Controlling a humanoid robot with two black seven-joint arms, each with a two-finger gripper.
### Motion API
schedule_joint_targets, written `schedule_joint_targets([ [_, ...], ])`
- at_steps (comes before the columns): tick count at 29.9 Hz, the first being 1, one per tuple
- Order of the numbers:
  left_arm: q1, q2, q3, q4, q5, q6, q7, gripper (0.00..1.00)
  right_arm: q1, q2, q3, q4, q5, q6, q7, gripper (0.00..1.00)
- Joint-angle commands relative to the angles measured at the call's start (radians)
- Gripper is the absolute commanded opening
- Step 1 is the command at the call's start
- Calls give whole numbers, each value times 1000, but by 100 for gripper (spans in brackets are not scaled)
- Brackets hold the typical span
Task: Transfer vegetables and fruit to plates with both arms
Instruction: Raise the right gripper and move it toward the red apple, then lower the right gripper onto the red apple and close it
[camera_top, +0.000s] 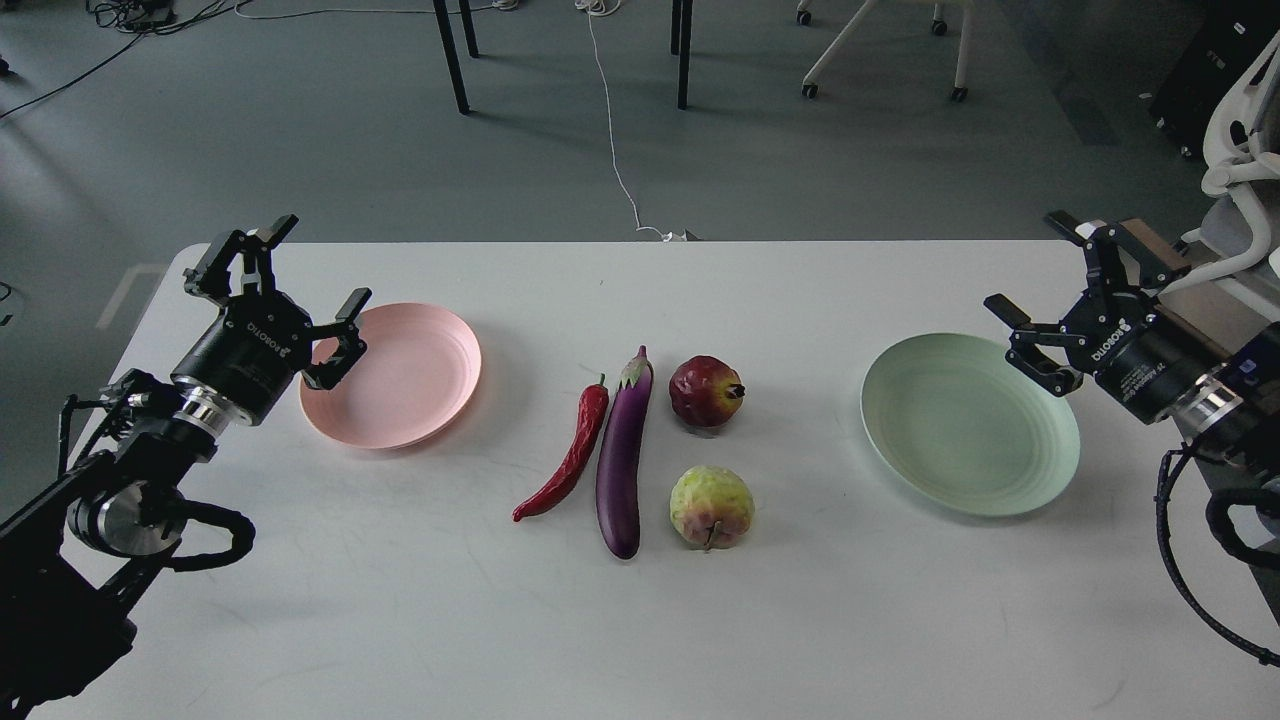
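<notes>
The dark red pomegranate-like ball needs to go to the green plate (968, 423), so my right gripper will pick up this fruit by its round body (702, 392) next.
A red chili pepper (568, 454) and a purple eggplant (621, 452) lie side by side at the table's middle. A dark red pomegranate-like ball (705, 391) sits just right of the eggplant's top, and a yellow-green lumpy fruit (711, 507) sits in front of it. The pale pink plate (392, 374) is at the left and holds nothing. The mint green plate (968, 423) is at the right and holds nothing. My left gripper (312, 270) is open and empty at the pink plate's left edge. My right gripper (1032, 266) is open and empty above the green plate's far right rim.
The white table (640, 620) has rounded far corners and its far edge runs just behind both grippers. Beyond it are grey floor, a white cable (612, 130), black table legs (452, 55) and office chairs (1235, 150) at the far right.
</notes>
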Motion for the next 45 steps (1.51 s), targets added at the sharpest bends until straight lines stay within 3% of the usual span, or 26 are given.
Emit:
schedule_joint_targets([
  [1,-10,13,4,-3,-10,0,-9,100,309,4,-246,2,-171,0,0,99],
  [5,-12,18,4,-7,1,0,-35,100,645,136,-545,2,-454,0,0,99],
  [8,-12,21,1,-10,1,0,-44,100,773,257,-691,-15,-706,0,0,99],
  [13,-10,29,3,-32,2,0,-43,100,808,458,-814,-106,-872,-70,0,99],
  [19,-4,50,1,-53,2,0,-41,100,810,691,-951,-281,-883,-173,0,99],
  [24,-3,61,-5,-53,2,0,-41,100,799,822,-1011,-380,-882,-187,0,99],
  [40,-1,86,-14,-80,2,0,-43,100,765,844,-1078,-435,-880,-190,0,98],
  [45,-1,90,-16,-80,2,0,-44,100,729,844,-1086,-463,-880,-233,0,98],
])
